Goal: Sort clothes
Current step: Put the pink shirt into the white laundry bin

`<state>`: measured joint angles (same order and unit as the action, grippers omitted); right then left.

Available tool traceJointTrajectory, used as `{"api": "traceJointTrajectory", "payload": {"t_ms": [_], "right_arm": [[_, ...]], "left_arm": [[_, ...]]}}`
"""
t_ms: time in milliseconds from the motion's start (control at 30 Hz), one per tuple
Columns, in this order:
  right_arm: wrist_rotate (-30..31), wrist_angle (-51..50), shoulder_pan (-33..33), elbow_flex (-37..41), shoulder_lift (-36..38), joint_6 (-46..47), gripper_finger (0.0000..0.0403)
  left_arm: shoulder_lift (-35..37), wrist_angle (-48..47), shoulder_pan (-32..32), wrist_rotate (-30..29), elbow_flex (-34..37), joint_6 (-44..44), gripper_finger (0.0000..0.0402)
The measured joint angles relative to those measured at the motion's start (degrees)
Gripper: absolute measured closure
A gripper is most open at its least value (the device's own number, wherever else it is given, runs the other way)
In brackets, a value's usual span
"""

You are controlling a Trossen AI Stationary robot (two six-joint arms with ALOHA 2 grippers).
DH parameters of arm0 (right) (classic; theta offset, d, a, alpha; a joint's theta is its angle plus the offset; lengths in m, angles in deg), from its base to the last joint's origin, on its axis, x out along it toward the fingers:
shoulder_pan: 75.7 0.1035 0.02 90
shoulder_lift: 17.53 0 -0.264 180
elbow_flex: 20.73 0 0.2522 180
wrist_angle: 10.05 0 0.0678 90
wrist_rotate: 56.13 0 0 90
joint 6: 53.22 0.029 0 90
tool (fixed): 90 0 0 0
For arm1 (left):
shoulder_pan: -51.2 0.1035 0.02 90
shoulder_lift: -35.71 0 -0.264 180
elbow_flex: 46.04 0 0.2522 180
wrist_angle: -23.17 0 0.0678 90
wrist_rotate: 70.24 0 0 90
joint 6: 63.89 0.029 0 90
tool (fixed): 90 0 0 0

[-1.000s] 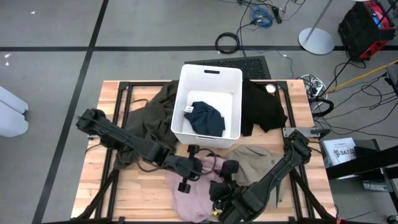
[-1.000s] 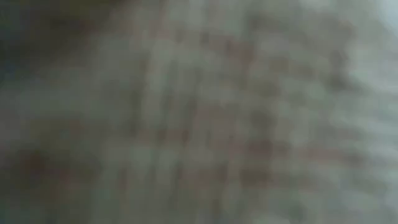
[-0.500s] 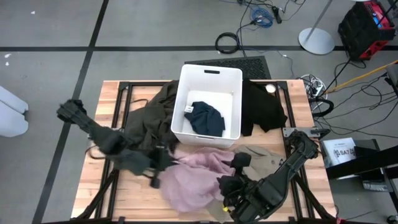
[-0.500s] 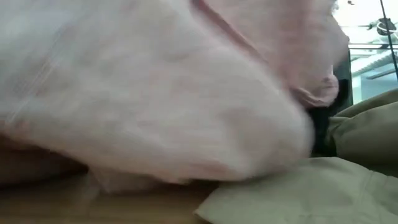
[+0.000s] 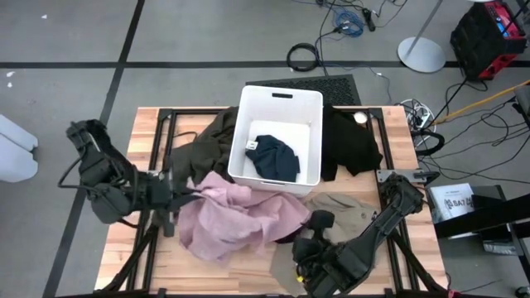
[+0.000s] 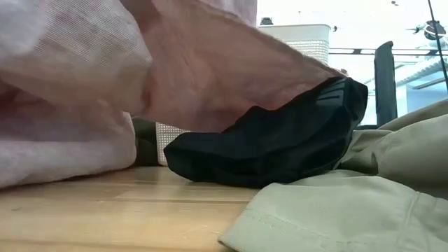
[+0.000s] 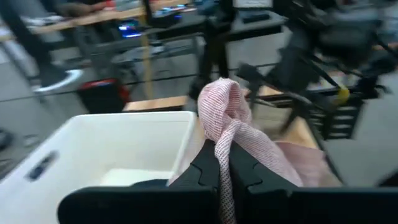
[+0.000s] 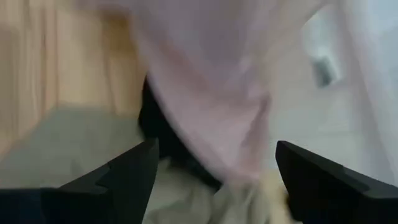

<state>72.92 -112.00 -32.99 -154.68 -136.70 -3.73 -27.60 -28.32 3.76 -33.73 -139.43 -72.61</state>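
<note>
I should next pinch the pink garment's edge with my right gripper, as it is raised over the black cloth. The rest slopes slack.
A pale pink garment lies spread over the table's near middle, and my left gripper is shut on its left end. My right gripper hovers open just right of it, above a khaki garment, with nothing between its fingers. A white bin holds a navy garment. A dark olive garment lies left of the bin and a black one right of it. Another black garment rests on the wood under the pink cloth's raised edge. My left gripper pinches a bunched fold of the pink garment between its two fingers. The fingers come almost level from the table's left. The held end is raised off the table; the rest slopes down to the right and lies on the table.
The bin stands at the far middle of the wooden table. Bare wood shows at the near left and along the near edge. Beyond the table lie cables and a round stand base on the floor.
My left gripper has drawn back toward the table's left edge and risen, still shut on the pink garment. The garment has been dragged leftward from the near middle, its held end lifted, and the black garment beneath it now shows in the low view.
</note>
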Motion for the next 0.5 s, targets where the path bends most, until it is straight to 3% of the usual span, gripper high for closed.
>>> {"api": "traceJointTrajectory", "payload": {"t_ms": [133,367,500], "right_arm": [[-5.82,7.23,-0.43,9.1,-0.09,0.92,0.0092],[9.07,28.25,-0.91,22.97,-0.11,-3.53,0.0092],[11.61,40.14,-2.93,28.3,-0.11,-9.11,0.0092]], "left_arm": [[-0.15,-0.06,0.16,-4.39,0.01,0.0,0.04],[-0.46,-0.05,0.22,-4.55,0.01,-0.03,0.04],[-0.42,-0.01,0.2,-4.55,0.01,-0.03,0.04]]}}
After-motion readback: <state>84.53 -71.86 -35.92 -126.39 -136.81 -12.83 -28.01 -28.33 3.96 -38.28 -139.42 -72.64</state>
